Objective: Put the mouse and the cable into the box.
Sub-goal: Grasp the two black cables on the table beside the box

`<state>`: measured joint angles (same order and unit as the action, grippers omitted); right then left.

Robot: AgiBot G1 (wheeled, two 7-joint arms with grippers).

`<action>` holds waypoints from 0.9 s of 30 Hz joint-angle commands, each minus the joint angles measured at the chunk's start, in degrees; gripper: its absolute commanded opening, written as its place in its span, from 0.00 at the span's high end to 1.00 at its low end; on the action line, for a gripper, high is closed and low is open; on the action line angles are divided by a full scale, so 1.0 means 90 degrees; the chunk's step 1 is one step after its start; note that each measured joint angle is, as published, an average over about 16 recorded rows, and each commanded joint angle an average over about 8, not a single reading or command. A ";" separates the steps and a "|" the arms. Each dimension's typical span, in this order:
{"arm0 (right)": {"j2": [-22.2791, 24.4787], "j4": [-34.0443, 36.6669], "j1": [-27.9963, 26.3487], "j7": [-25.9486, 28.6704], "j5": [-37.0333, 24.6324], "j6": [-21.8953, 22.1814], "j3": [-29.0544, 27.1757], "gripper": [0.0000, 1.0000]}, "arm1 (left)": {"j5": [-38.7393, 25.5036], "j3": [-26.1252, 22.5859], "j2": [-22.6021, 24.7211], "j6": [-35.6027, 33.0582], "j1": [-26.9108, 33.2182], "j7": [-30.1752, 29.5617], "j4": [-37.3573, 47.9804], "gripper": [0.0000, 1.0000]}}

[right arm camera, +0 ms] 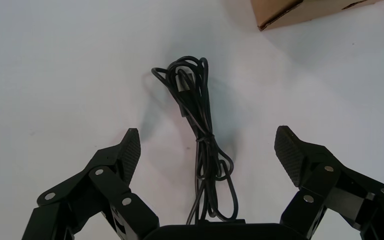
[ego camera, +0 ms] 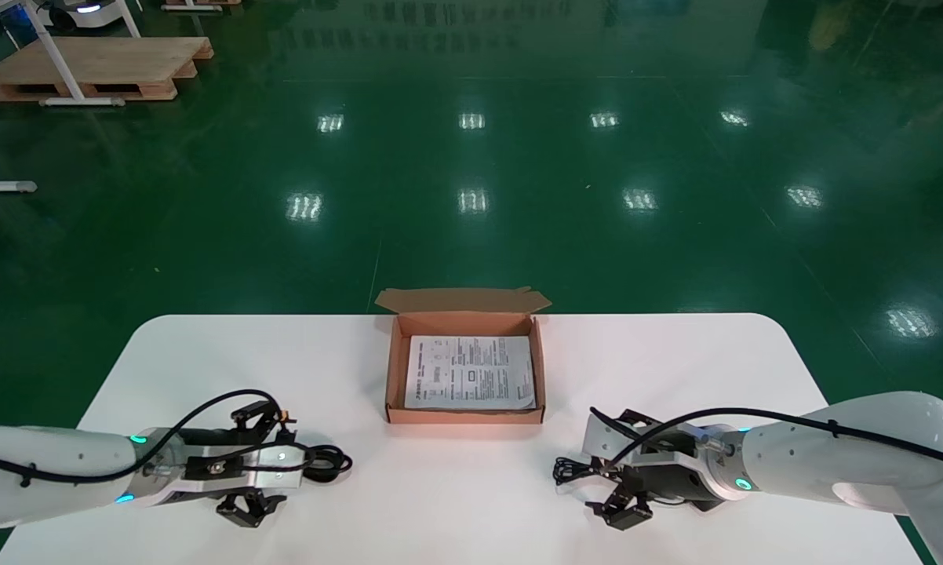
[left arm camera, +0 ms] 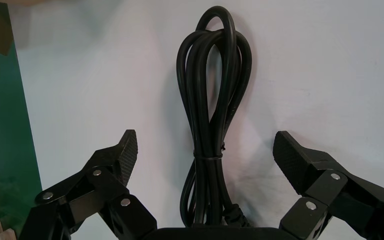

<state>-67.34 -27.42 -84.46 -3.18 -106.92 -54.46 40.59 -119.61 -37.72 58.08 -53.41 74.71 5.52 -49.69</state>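
My left gripper is going to grab the thick black coiled cable next by its tied middle (left arm camera: 208, 156), to pack the cable into the box.
A cardboard box (ego camera: 395, 369) stands open at the middle of the white table (ego camera: 205, 353), with a printed sheet (ego camera: 471, 372) lying flat inside. A thick black cable bundle (ego camera: 329, 463) (left arm camera: 211, 100), tied at its waist, lies near the front left. My left gripper (ego camera: 275, 463) (left arm camera: 205, 150) is open and straddles it, both pads apart from it. A thinner tied black cable (ego camera: 569, 471) (right arm camera: 200, 115) lies at the front right, and my right gripper (ego camera: 597, 468) (right arm camera: 207, 145) is open around it without touching. No mouse shows in any view.
The box's lid flap (ego camera: 462, 299) stands up at its far side, near the table's back edge. One box corner (right arm camera: 300, 11) shows beyond the thin cable. Green floor surrounds the table, with a wooden pallet (ego camera: 87, 69) far off at the left.
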 commanded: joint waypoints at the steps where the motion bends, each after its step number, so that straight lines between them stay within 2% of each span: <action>1: 0.0012 -0.0031 0.0007 0.0012 0.0001 -0.0012 0.0001 1.00 | 0.0000 0.0001 -0.0001 -0.0002 0.0000 0.0000 -0.0001 1.00; 27: 0.0059 -0.0159 0.0045 0.0056 -0.0002 -0.0064 0.0013 1.00 | 0.0002 0.0002 -0.0002 0.0000 0.0000 -0.0001 -0.0002 1.00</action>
<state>-66.81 -28.84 -84.06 -2.67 -106.93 -55.04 40.70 -119.59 -37.71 58.06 -53.41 74.71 5.51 -49.71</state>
